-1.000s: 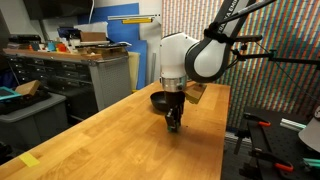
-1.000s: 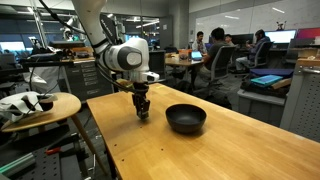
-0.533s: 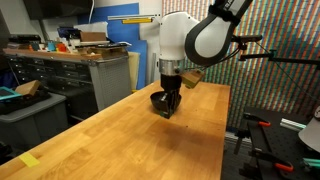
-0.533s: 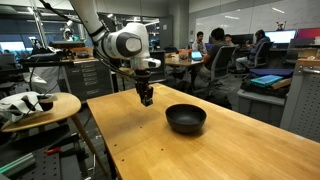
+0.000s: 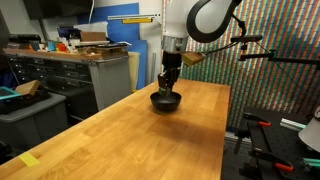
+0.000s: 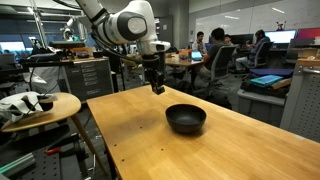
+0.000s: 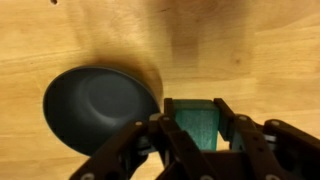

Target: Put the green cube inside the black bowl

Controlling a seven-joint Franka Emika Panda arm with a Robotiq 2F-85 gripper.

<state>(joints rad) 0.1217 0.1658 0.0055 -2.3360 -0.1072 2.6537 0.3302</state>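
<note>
The green cube is beside the black bowl, so the cube would drop onto the wooden table if I opened my gripper now. I should move my gripper about 10 cm to the right and about 8 cm down first, then open it to let the cube go into the bowl.
My gripper is shut on the green cube, which sits between the two black fingers in the wrist view. In both exterior views the gripper hangs above the wooden table, and the green cube can be made out between its fingers in exterior view 1. The black bowl lies empty to the left of the cube in the wrist view. It sits on the table in both exterior views; in one the gripper is up and to the left of it.
A round side table with objects stands beside the wooden table. Cabinets and a workbench are behind it. People sit at desks in the background. A stand with cables is beyond the table's edge.
The gripper has risen from the table surface with the cube in it and moved toward the bowl. The bowl has not moved.
</note>
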